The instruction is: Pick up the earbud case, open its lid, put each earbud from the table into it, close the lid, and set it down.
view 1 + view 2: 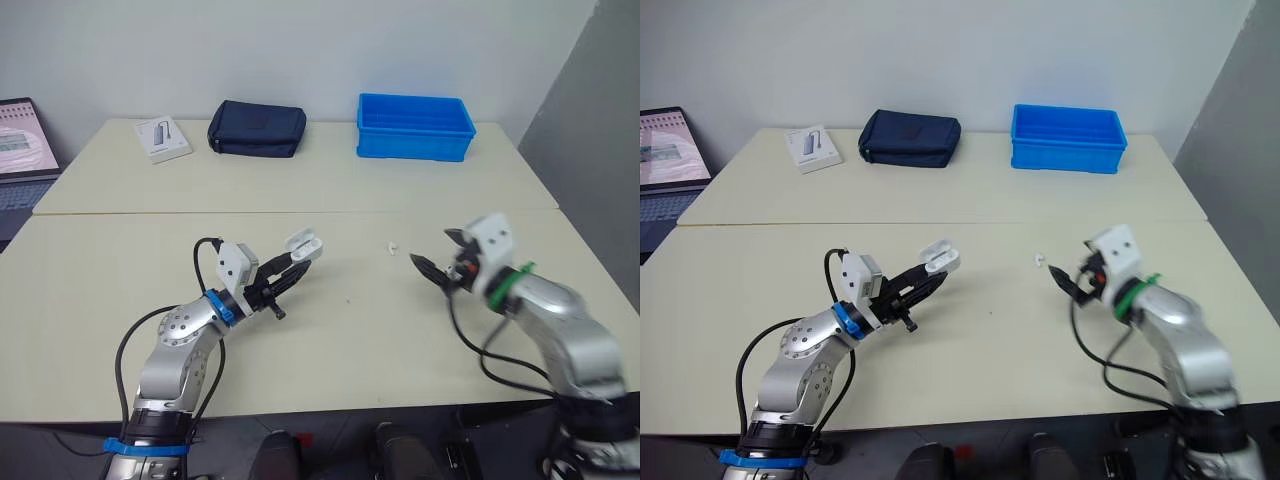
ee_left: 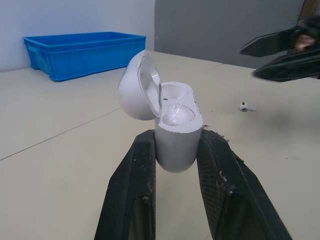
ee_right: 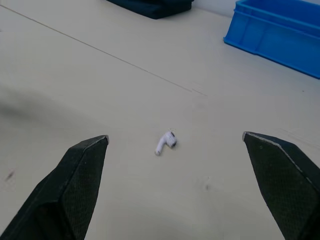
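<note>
The right gripper takes hold of the earbud by its rounded head (image 1: 393, 245) next, to seat the white earbud in the open case (image 1: 303, 244).
My left gripper (image 1: 296, 266) is shut on the white earbud case (image 1: 303, 244), holding it by its lower body well above the table. The case (image 2: 175, 142) has its lid (image 2: 136, 90) swung open. Both the nearer well and the farther well look empty. A single white earbud (image 1: 393, 246) lies on the table between the two grippers. My right gripper (image 1: 432, 250) is open, a short way to the right of that earbud (image 3: 165, 142), which sits ahead of and between its spread fingers with nothing held.
At the back of the table stand a blue bin (image 1: 415, 127), a dark pouch (image 1: 257, 128) and a small white box (image 1: 162, 138). A laptop (image 1: 20, 150) sits off the far left. A seam (image 1: 300, 212) runs across the table.
</note>
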{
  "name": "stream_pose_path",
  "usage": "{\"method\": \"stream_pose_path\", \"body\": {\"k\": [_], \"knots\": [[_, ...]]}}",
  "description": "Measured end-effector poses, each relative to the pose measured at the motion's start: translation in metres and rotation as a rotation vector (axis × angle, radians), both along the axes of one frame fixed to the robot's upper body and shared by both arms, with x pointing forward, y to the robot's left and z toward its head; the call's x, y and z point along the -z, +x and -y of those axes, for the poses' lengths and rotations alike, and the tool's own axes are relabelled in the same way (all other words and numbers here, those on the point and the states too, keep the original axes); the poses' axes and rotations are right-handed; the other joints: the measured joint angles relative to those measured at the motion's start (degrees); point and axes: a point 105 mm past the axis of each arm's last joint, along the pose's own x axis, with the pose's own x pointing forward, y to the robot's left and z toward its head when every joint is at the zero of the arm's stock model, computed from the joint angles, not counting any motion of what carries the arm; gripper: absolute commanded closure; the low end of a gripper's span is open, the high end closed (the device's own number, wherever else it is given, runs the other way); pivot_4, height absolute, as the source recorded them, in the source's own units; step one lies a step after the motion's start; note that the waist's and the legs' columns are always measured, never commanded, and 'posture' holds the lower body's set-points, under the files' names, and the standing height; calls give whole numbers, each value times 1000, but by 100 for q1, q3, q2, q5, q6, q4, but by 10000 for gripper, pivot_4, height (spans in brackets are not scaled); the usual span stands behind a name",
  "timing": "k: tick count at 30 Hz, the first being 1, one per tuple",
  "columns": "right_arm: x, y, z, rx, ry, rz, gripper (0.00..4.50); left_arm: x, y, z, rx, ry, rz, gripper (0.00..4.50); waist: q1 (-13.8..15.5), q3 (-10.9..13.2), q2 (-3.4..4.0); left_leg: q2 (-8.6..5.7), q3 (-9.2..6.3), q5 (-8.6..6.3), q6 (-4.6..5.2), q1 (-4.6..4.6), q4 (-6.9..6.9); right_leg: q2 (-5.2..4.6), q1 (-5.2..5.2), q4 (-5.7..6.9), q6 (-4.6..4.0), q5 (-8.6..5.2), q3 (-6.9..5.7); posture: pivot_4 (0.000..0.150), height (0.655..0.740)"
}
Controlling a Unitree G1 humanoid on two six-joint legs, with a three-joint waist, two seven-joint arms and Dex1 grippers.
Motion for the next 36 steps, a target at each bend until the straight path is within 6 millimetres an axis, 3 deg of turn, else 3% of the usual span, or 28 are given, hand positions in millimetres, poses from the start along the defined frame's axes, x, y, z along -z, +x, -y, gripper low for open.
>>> {"method": "stream_pose_path", "body": {"k": [7,13,15,19,28,32,36], "knots": [[29,47,-26,127,13,-81,0,1,0,0,-4,7,-1,36913,21,0,0,2,2,0,0,-41,-1,-2,-34,-1,-5,3,-7,1500,7280],[54,66,-30,204,-5,-113,0,2,0,0,-5,11,-6,36913,7,0,1,4,2,0,1,-78,2,-1,-72,6,-18,13,-7,1500,7280],[54,70,-32,215,-12,-100,0,3,0,1,-4,12,-7,36913,-1,0,1,4,2,0,1,-77,2,-1,-71,7,-18,13,-7,1500,7280],[56,71,-38,227,10,-107,8859,4,-1,2,-1,15,-11,36913,-2,-1,3,7,1,0,1,-74,4,1,-69,10,-15,12,-8,1500,7280],[62,49,-45,254,97,-174,40398,9,-3,0,-8,17,-24,36913,21,-3,4,6,-1,0,1,-77,5,-2,-67,6,-14,12,-13,1500,7280],[62,41,-47,208,86,-182,40425,9,-3,1,-7,17,-17,36913,15,-3,4,7,-2,0,1,-75,6,-1,-66,8,2,2,-14,1500,7280],[61,19,-51,-44,-9,-176,40425,8,-4,1,-6,17,-13,36913,11,-2,7,7,0,0,1,-77,5,-1,-68,4,5,0,-12,1500,7280]]}}
